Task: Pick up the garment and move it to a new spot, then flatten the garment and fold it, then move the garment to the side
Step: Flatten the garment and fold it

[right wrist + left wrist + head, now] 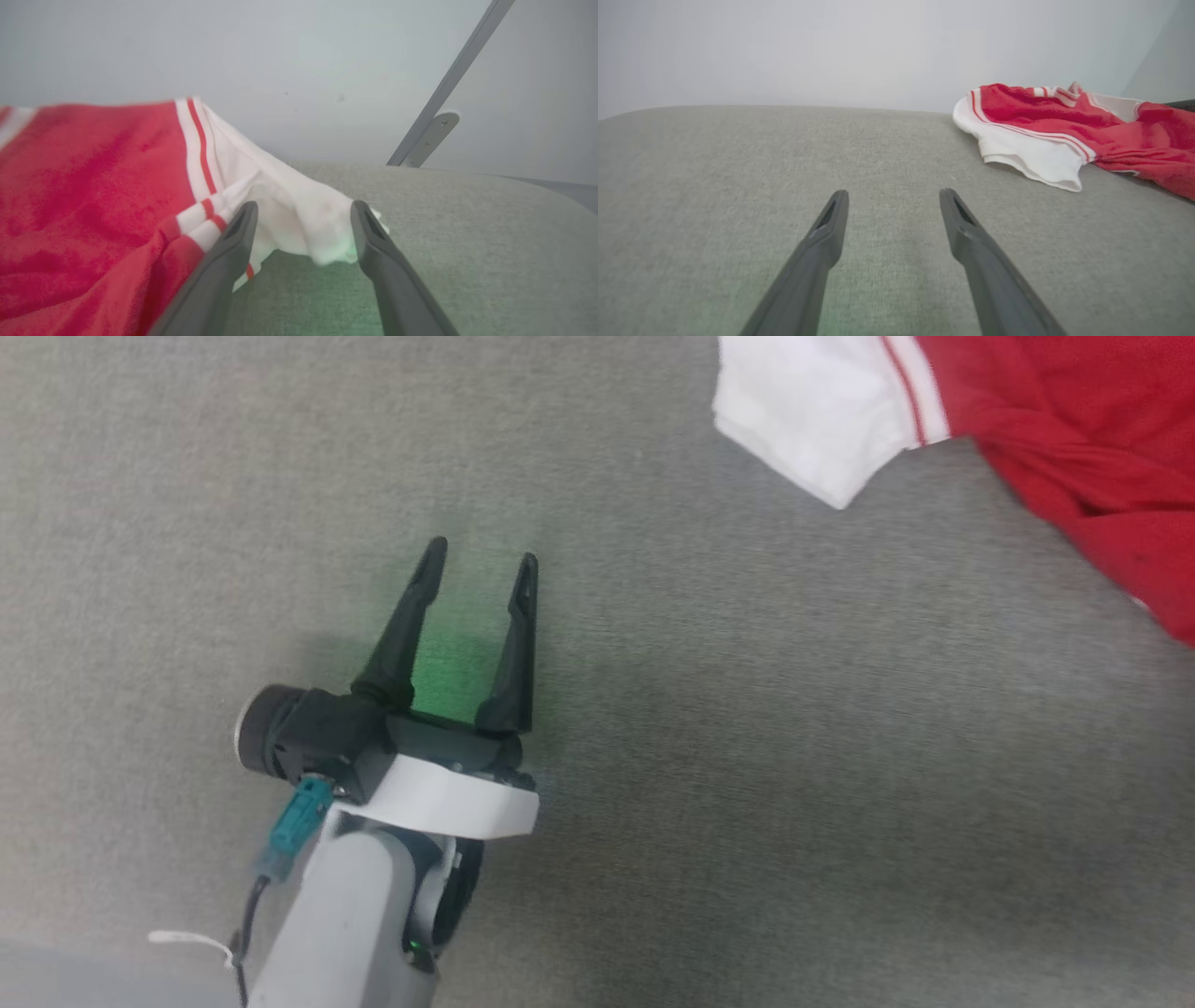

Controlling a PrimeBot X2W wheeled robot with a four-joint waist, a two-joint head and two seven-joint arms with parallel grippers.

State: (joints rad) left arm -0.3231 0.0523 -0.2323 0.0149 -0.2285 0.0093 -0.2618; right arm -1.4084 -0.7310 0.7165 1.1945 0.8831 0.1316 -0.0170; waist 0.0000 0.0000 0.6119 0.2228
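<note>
I should pinch the white sleeve's edge (331, 246) with my right gripper next, because the garment lies crumpled with its white sleeve fold (314, 207) standing up.
The garment (1055, 420), red with white sleeves and red-striped trim, lies crumpled at the upper right of the head view on the grey fabric surface (700, 756). My left gripper (484, 560) stands open over bare fabric, well to the left of the garment, with nothing between its fingers. In the left wrist view the garment (1069, 130) lies ahead and to the right of that open gripper (893, 198). In the right wrist view my right gripper (303, 212) stands open, its fingers apart on either side of a white sleeve fold of the garment (289, 205).
A pale wall rises beyond the surface's far edge. A grey metal bar with a bracket (439, 126) slants up at the back right of the right wrist view. Bare grey fabric spreads around the left gripper.
</note>
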